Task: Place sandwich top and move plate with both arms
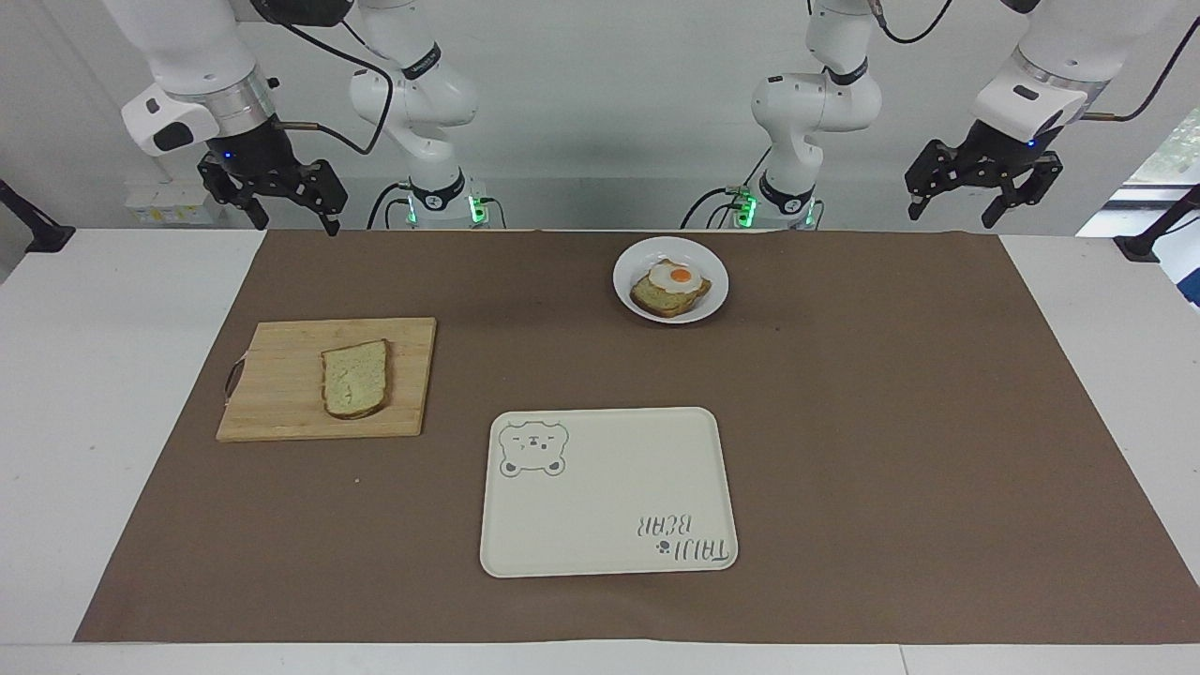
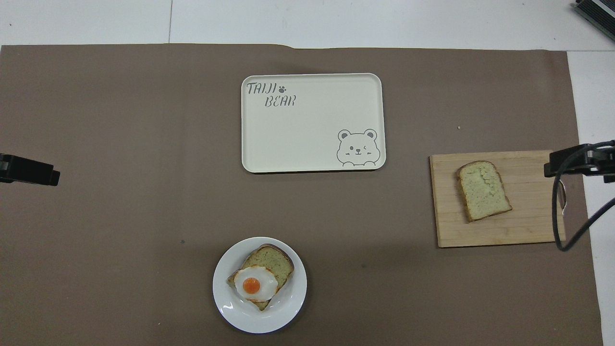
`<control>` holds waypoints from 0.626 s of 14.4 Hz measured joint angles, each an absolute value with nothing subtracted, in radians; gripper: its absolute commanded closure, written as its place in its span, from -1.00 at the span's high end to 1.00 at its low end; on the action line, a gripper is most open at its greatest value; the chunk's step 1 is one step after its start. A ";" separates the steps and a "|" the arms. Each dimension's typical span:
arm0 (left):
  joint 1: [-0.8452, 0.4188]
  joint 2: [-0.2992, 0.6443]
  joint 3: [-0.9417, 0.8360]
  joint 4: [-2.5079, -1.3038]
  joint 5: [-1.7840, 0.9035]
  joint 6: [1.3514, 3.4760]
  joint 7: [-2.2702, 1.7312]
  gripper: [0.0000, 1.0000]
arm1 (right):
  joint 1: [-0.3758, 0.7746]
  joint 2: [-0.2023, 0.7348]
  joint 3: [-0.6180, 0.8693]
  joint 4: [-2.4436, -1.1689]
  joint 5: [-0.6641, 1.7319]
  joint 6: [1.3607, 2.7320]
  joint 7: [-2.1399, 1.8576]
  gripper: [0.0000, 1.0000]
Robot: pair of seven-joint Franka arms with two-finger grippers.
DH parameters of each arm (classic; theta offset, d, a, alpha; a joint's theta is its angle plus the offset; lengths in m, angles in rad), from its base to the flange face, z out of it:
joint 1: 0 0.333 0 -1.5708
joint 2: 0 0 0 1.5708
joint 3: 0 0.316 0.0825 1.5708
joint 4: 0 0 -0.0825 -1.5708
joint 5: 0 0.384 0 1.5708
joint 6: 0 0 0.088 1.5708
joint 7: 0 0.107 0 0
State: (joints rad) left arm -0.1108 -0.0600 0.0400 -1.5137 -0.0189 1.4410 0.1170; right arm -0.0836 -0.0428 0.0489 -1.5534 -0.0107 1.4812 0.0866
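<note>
The sandwich top needs to be grabbed next by its crust edge (image 2: 490,215) with my right gripper, to top the egg sandwich (image 2: 259,282).
The sandwich top (image 1: 355,379) (image 2: 483,190), a pale green slice with a brown crust, lies flat on a wooden cutting board (image 1: 281,403) (image 2: 528,226) toward the right arm's end of the table. The plate (image 1: 626,281) (image 2: 262,324), small, round and white, sits nearer to the robots and holds a bread slice topped with a fried egg (image 1: 671,284) (image 2: 259,281). My right gripper (image 1: 295,222) hangs open and empty, high over the handle end of the board. My left gripper (image 1: 953,214) hangs open and empty at the left arm's end, apart from the plate.
A cream rectangular tray (image 1: 609,506) (image 2: 312,139) with a bear print lies farther from the robots than the plate, mid-table. A brown mat (image 1: 891,422) (image 2: 120,120) covers the white table. Black fixtures (image 1: 33,230) (image 1: 1158,234) stand at both table ends.
</note>
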 measured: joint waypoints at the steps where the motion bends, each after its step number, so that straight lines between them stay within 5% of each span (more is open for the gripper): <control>1: -0.111 -0.060 0.040 -1.514 -0.019 1.441 0.117 1.00 | -0.084 -0.043 0.049 -1.553 -0.011 1.479 0.087 1.00; 9: -0.111 -0.060 0.040 -1.514 -0.019 1.441 0.117 1.00 | -0.085 -0.048 0.050 -1.553 -0.011 1.470 0.087 1.00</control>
